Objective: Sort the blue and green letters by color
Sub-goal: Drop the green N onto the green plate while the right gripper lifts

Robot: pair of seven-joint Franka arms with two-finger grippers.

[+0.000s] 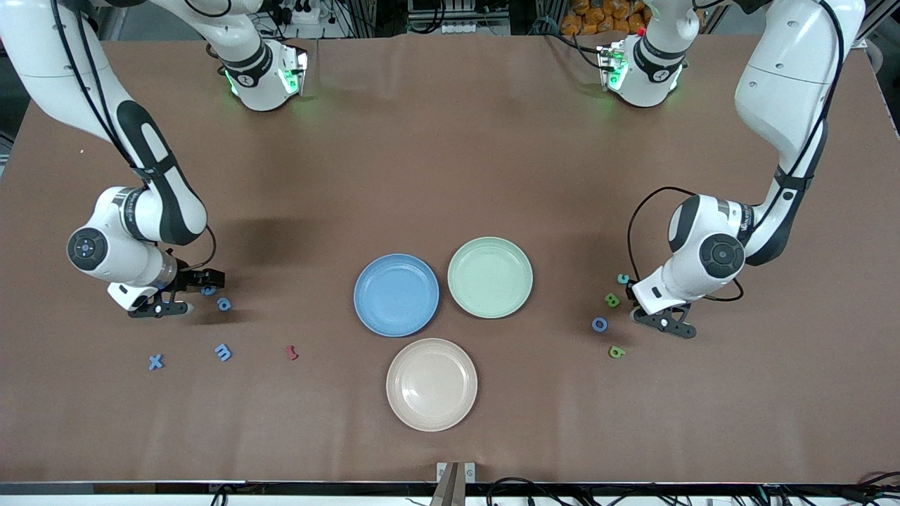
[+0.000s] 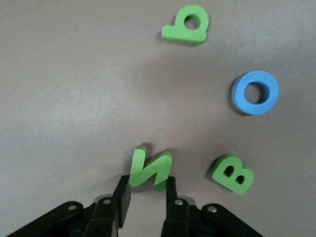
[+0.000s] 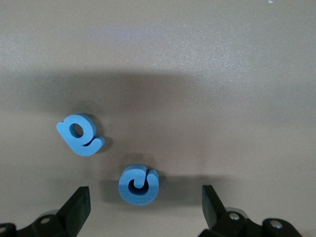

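I will sort the curled blue letter onto the blue plate point(image 1: 396, 295), so next I will grab it by its rounded outer sides with my right gripper.
In the left wrist view my left gripper point(image 2: 146, 191) is shut on a green letter N point(image 2: 150, 168) low at the table. Near it lie a green b point(image 2: 187, 23), a blue O point(image 2: 255, 92) and a green B point(image 2: 232, 174). The front view shows this gripper point(image 1: 664, 322) beside the green B point(image 1: 612, 300), blue O point(image 1: 599, 325) and green b point(image 1: 616, 351); the N is hidden there. My right gripper point(image 3: 145, 210) is open, low over a curled blue letter point(image 3: 139, 184), with a second blue letter point(image 3: 79, 134) beside it. In the front view it point(image 1: 169, 299) is beside both point(image 1: 208, 289) point(image 1: 223, 303).
A blue plate point(image 1: 396, 294), a green plate point(image 1: 490, 277) and a beige plate point(image 1: 431, 384) sit mid-table. A blue X point(image 1: 155, 362), another blue letter point(image 1: 223, 352) and a dark red letter point(image 1: 292, 352) lie nearer the front camera than the right gripper. A small teal letter point(image 1: 623, 279) lies by the left gripper.
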